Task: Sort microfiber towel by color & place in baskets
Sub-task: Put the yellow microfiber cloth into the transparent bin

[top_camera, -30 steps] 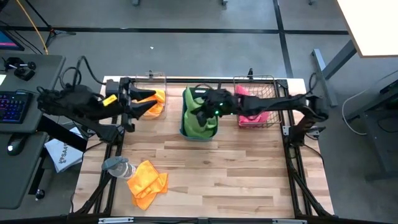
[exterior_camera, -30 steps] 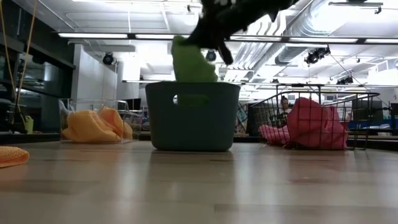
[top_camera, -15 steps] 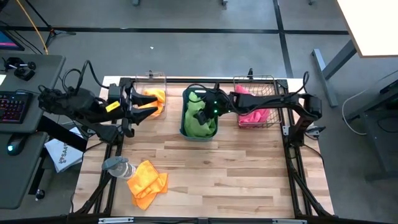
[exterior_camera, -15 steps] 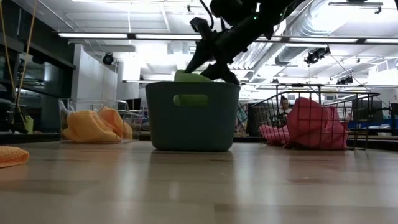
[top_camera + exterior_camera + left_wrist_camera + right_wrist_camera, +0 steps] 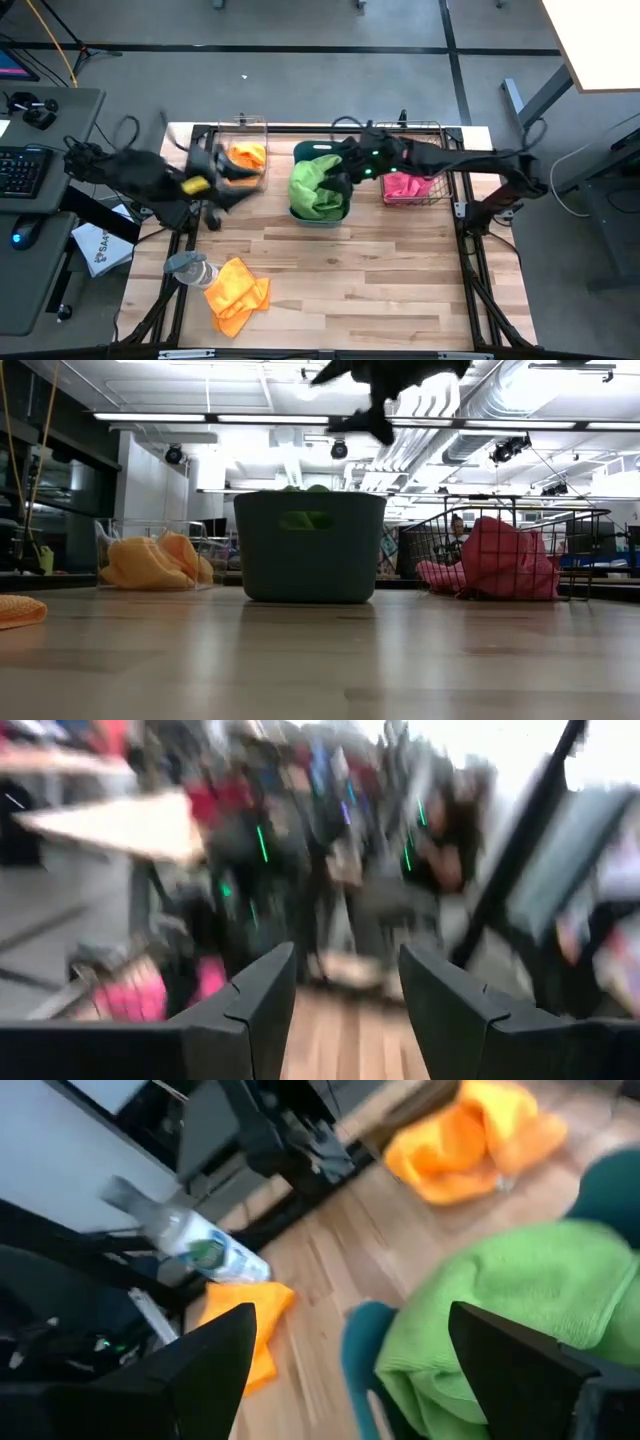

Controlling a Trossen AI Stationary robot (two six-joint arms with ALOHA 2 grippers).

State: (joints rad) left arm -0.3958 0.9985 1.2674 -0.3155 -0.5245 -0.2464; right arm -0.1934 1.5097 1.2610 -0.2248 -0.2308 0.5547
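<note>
My left gripper will next grab the loose orange towel by its crumpled middle (image 5: 239, 295), to put the towel with its match in the clear bin (image 5: 247, 160).
A green towel (image 5: 314, 188) lies heaped in the teal tub (image 5: 310, 550), its top just showing above the rim (image 5: 305, 488). My right gripper (image 5: 338, 180) hangs open above it, with nothing between its fingers (image 5: 350, 1315). An orange towel (image 5: 246, 157) fills the clear bin (image 5: 150, 560). Pink towels (image 5: 405, 186) lie in the wire basket (image 5: 520, 520). Another orange towel (image 5: 238, 293) lies crumpled on the table near its front left corner. My left gripper (image 5: 228, 176) stands open beside the clear bin, nothing in it (image 5: 345, 1005).
A spray bottle (image 5: 190, 268) stands upright on the table next to the loose orange towel. The three bins stand in a row along the far edge. Bare wood stretches from the middle of the table to the near right.
My right gripper has opened and let go of the green towel, which has dropped from above the rim into the teal tub. The gripper has then risen clear of the tub. My left gripper has swung a little from the clear bin toward the near edge.
</note>
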